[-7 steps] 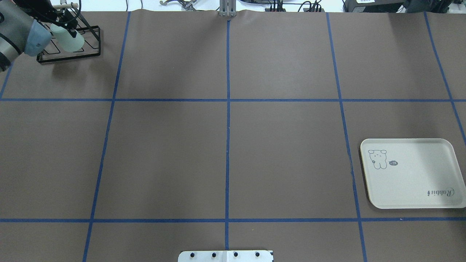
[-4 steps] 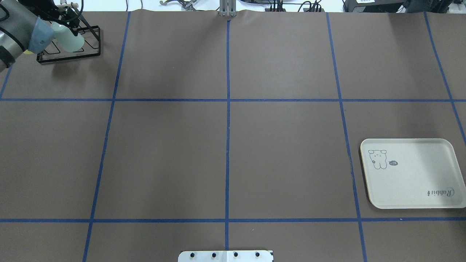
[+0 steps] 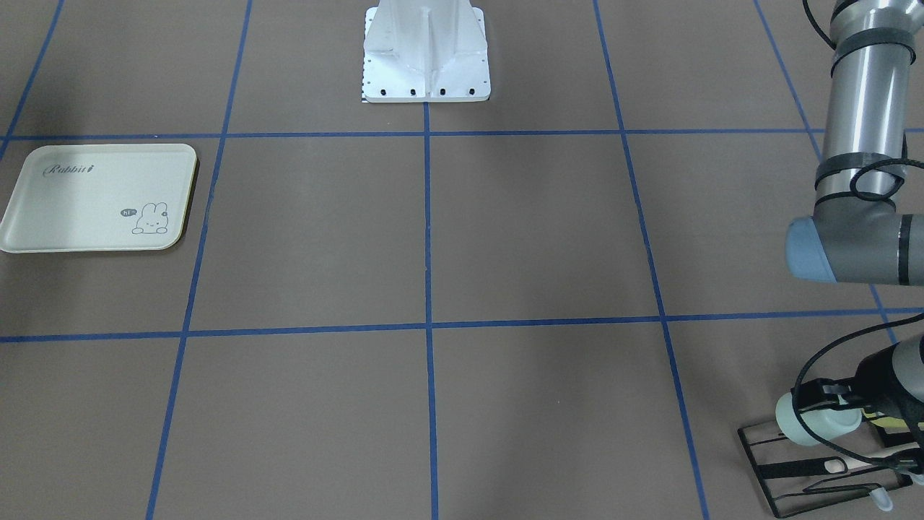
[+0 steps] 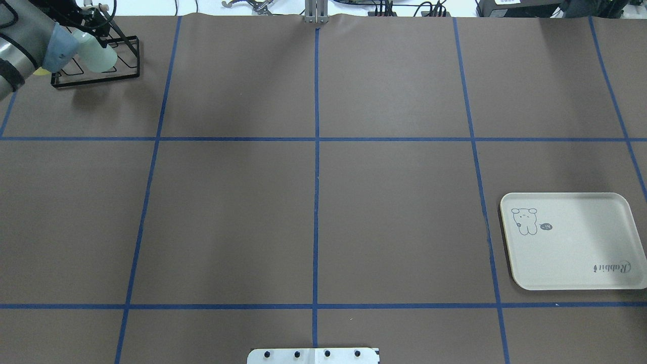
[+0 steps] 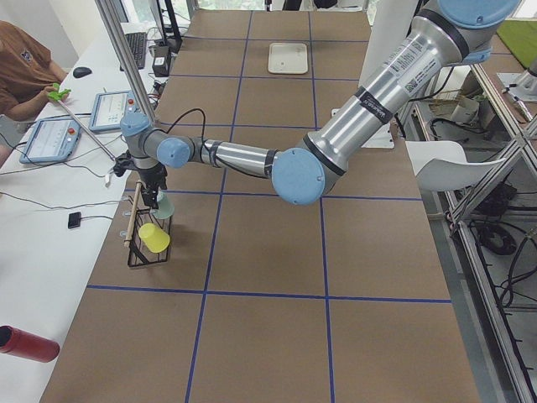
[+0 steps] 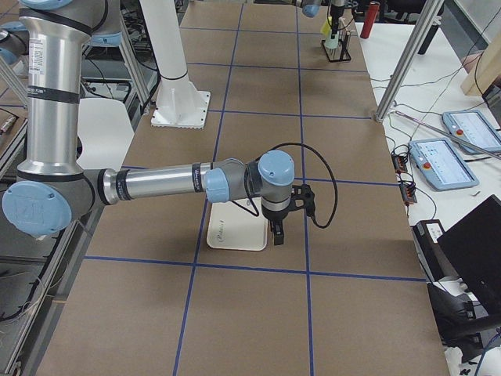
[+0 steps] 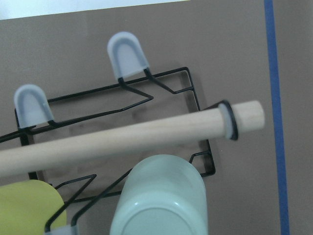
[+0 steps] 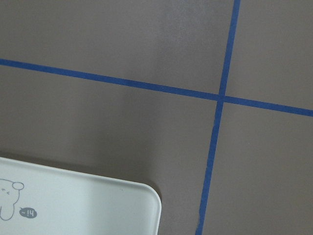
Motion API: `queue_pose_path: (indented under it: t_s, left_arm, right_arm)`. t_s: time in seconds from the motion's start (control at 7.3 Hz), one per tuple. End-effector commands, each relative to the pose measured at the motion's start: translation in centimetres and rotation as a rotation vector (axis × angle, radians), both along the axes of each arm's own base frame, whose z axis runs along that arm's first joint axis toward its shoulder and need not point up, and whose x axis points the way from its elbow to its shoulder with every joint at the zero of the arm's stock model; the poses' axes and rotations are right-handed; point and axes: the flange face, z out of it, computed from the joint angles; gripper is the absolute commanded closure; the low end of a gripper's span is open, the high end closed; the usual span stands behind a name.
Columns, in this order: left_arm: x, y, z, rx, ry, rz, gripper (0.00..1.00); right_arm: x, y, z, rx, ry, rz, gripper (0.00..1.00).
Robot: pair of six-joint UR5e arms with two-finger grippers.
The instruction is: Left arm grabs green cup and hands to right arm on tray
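The fingers reach below the green cup's upper edge, alongside the cup's body [image 3: 816,429] above the rack [image 3: 797,469], so my left gripper closes next.
The green cup [image 4: 98,55] sits tilted on the black wire rack [image 4: 96,81] at the far left of the table. It also shows in the front view [image 3: 812,422] and fills the bottom of the left wrist view [image 7: 161,196]. My left gripper [image 3: 830,401] reaches down onto the cup from above. Its fingers are at the cup, but I cannot tell whether they are closed on it. The tray [image 4: 571,253] lies bare at the near right. My right gripper [image 6: 275,233] hangs beside the tray's edge; I cannot tell whether it is open or shut.
A pale yellow cup [image 7: 24,205] sits on the same rack next to the green one. A wooden rod [image 7: 122,142] runs along the top of the rack, and two grey peg tips [image 7: 127,51] stand free. The robot's base plate [image 4: 313,355] is at the near edge.
My left arm's wrist has shifted a little towards the far edge over the rack. The green cup has hardly moved.
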Motion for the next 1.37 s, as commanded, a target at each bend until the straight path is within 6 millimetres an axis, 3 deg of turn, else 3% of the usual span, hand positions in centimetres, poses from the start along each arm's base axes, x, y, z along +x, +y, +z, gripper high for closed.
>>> queue_pose_path:
  t_s: [0.0, 0.55, 0.68, 0.96, 1.23]
  left_arm:
    - [0.0, -0.1, 0.1, 0.001, -0.001, -0.003, 0.05]
    - [0.5, 0.0, 0.1, 0.003, 0.002, 0.001, 0.16]
    - [0.5, 0.0, 0.1, 0.002, 0.002, 0.000, 0.35]
    - [-0.3, -0.2, -0.8, 0.016, 0.008, -0.013, 1.00]
    - [-7.1, -1.0, -3.8, 0.049, 0.028, -0.084, 1.00]
  right_arm:
    - [0.0, 0.0, 0.0, 0.001, 0.000, 0.000, 0.00]
    - [0.1, 0.0, 0.0, -0.001, 0.001, 0.002, 0.00]
    - [0.0, 0.0, 0.0, -0.002, 0.000, 0.001, 0.00]
    - [0.0, -0.1, -0.1, 0.001, -0.001, 0.001, 0.00]
    - [0.0, -0.3, -0.5, 0.009, -0.001, 0.001, 0.00]
